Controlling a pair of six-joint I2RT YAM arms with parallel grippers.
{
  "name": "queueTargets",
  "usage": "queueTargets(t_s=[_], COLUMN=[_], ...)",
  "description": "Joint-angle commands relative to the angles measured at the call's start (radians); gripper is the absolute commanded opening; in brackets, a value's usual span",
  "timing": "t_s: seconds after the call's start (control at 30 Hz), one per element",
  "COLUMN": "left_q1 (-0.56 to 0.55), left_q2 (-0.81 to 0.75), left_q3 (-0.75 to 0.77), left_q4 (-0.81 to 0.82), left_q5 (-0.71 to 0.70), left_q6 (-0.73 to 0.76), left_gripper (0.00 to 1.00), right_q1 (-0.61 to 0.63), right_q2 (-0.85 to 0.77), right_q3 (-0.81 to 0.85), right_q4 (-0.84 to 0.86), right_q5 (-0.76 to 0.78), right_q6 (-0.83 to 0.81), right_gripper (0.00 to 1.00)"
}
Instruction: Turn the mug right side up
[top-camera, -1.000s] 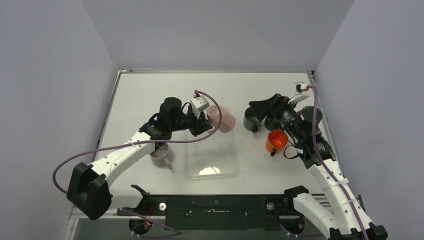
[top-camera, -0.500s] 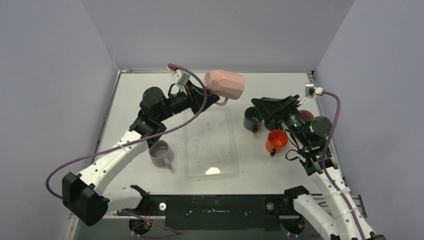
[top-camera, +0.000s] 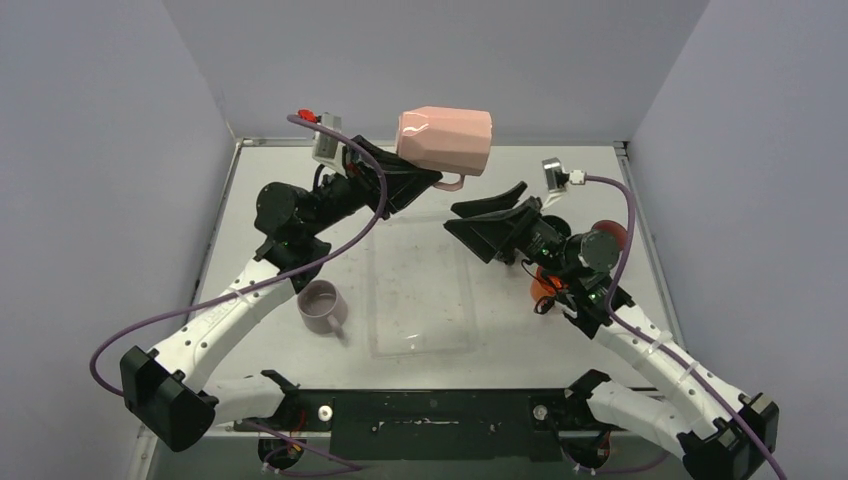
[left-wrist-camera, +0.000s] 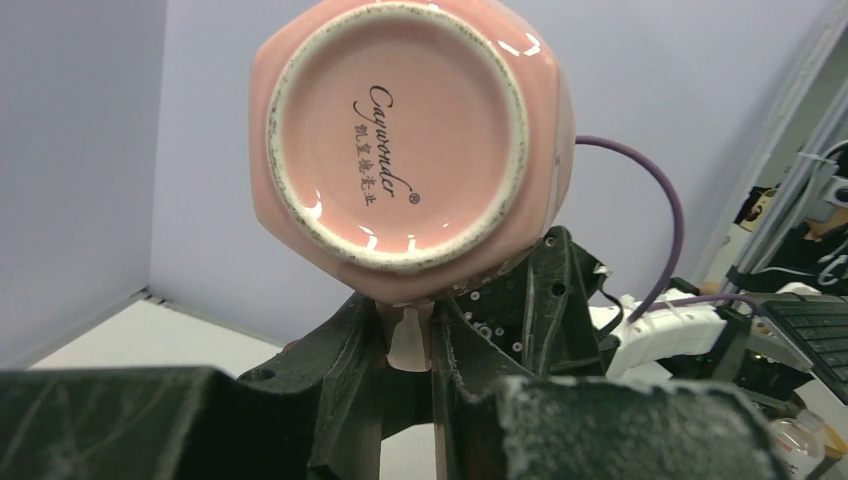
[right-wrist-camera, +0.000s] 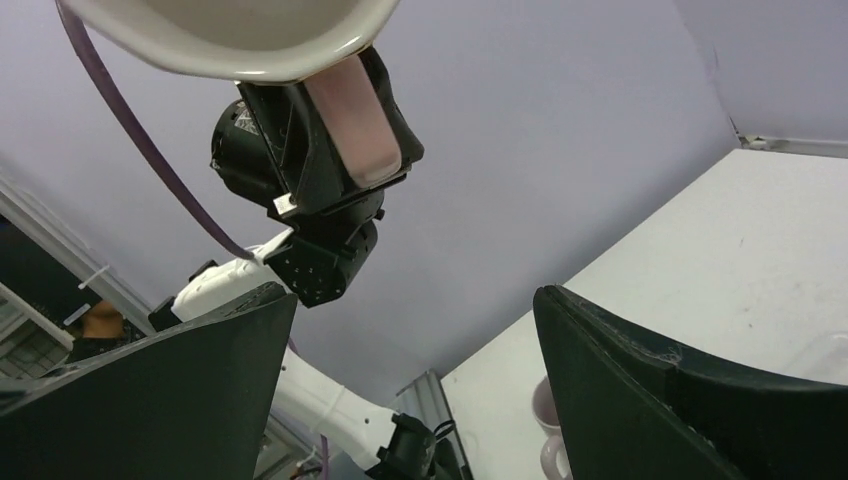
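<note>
My right gripper should next grab the pink mug's handle (top-camera: 456, 184) (right-wrist-camera: 358, 128) from the side of the mug's white rim, to set the mug right side up with its base down.
The pink mug (top-camera: 445, 140) hangs high above the table on its side, handle down. Its base (left-wrist-camera: 398, 130) faces the left wrist camera and its white rim (right-wrist-camera: 240, 35) shows at the top of the right wrist view. My left gripper (top-camera: 432, 180) is shut on the mug's handle (left-wrist-camera: 408, 340), which sits pinched between the two black fingers. My right gripper (top-camera: 452, 218) is open and empty. It points left and up, just below and to the right of the mug, apart from it.
A mauve mug (top-camera: 320, 305) stands upright on the table left of a clear tray (top-camera: 420, 295). An orange mug (top-camera: 543, 288) and a red object (top-camera: 612, 235) are partly hidden behind the right arm. Walls close the table on three sides.
The left arm lifted the pink mug from the tray to high above the table, tipped on its side. The right arm swung left and up toward it, jaws still open.
</note>
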Motion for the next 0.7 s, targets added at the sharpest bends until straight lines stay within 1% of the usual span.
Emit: queueTargets(t_s=[0.0,0.13,0.23,0.3,0.5,0.67], left_q1=[-0.019,-0.024,-0.026,-0.028,-0.04,-0.046], left_q2=[-0.036,-0.055,-0.062,-0.066,-0.071,-0.073], left_q3=[0.078,0.068,0.063,0.057,0.053,0.047], left_q4=[0.206,0.203,0.206,0.213,0.227,0.229], left_q5=[0.019,0.022,0.019,0.017,0.031,0.036], left_q6=[-0.054,-0.05,-0.058,-0.064,-0.073,-0.075], left_gripper=[0.0,0.0,0.0,0.0,0.0,0.0], right_q1=[0.051,0.056,0.058,0.06,0.061,0.064], right_q2=[0.048,0.089,0.112,0.128,0.156,0.18], right_q3=[0.105,0.154,0.194,0.216,0.257,0.287], right_q4=[0.149,0.252,0.281,0.287,0.269,0.266], right_q5=[0.064,0.067,0.043,0.022,0.001,-0.01], right_q6=[-0.08,-0.061,-0.058,-0.056,-0.061,-0.059], right_gripper=[0.93,0.91,0.89,0.85,0.63,0.37])
